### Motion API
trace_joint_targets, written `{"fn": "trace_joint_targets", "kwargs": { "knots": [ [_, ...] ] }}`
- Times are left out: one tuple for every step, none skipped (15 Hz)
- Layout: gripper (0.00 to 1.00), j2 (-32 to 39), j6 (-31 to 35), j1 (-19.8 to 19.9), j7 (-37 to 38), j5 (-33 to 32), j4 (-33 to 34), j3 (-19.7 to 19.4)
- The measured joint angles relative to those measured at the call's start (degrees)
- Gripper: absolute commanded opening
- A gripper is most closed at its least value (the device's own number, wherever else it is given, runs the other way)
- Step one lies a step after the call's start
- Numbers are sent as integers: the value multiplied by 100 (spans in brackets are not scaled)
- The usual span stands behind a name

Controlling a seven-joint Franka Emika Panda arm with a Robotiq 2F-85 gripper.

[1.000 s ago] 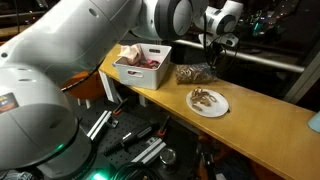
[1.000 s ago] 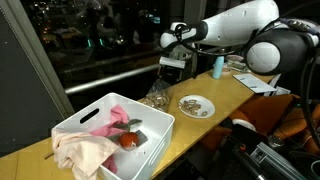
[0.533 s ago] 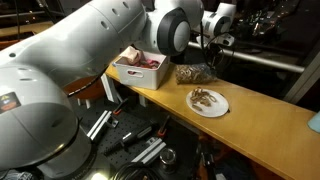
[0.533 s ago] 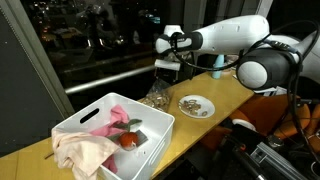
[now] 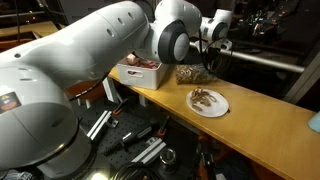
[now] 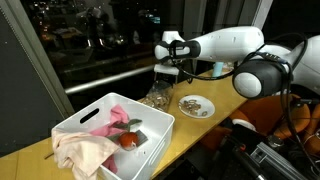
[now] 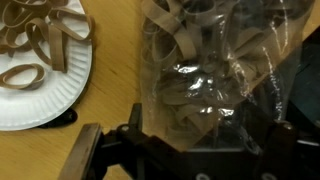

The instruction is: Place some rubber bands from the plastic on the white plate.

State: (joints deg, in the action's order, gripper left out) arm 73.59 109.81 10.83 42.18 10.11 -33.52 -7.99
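The bag's loose edge is between my fingers and closing now would catch it, so it is time to close on the clear plastic bag's top (image 5: 207, 67) (image 7: 203, 130).
The clear plastic bag (image 7: 205, 75) of tan-brown rubber bands fills the wrist view. It lies on the wooden table in both exterior views (image 5: 193, 73) (image 6: 155, 98). The round white plate (image 7: 25, 105) (image 5: 220, 108) (image 6: 208, 106) lies next to it and holds several loose rubber bands (image 7: 40, 40) (image 5: 205, 97) (image 6: 193, 103). My gripper (image 7: 195, 125) (image 5: 210, 58) (image 6: 166, 76) hangs directly over the bag. Its dark fingers are spread either side of the bag and hold nothing.
A white rectangular bin (image 5: 133, 72) (image 6: 160, 122) with pinkish cloth and a red round object (image 6: 128, 141) stands on the table to the left of the bag. A small teal bottle (image 6: 217, 67) stands behind the plate. The table's front edge (image 5: 200, 125) runs near the plate.
The gripper has moved down over the bag. The bag, plate and bin have not moved.
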Motion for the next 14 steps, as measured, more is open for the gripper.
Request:
{"fn": "trace_joint_targets", "kwargs": {
  "knots": [
    [66, 19, 0, -1, 6, 0, 20, -13],
    [58, 32, 0, -2, 11, 0, 38, -24],
    [51, 42, 0, -2, 16, 0, 58, -32],
    [42, 45, 0, -3, 20, 0, 72, -37],
    [35, 45, 0, -3, 23, 0, 81, -42],
    [27, 45, 0, -3, 25, 0, 85, -47],
    [20, 46, 0, -3, 25, 0, 85, -49],
    [14, 49, 0, -3, 26, 0, 85, -50],
    [5, 54, 0, -3, 26, 0, 85, -50],
    [1, 59, 0, -3, 27, 0, 85, -50],
    [0, 61, 0, -3, 31, 0, 84, -50],
    [0, 61, 0, -4, 37, 0, 85, -51],
    [0, 61, 0, -11, 59, 0, 86, -58],
    [0, 60, 0, -26, 101, 0, 89, -78]
  ]
}}
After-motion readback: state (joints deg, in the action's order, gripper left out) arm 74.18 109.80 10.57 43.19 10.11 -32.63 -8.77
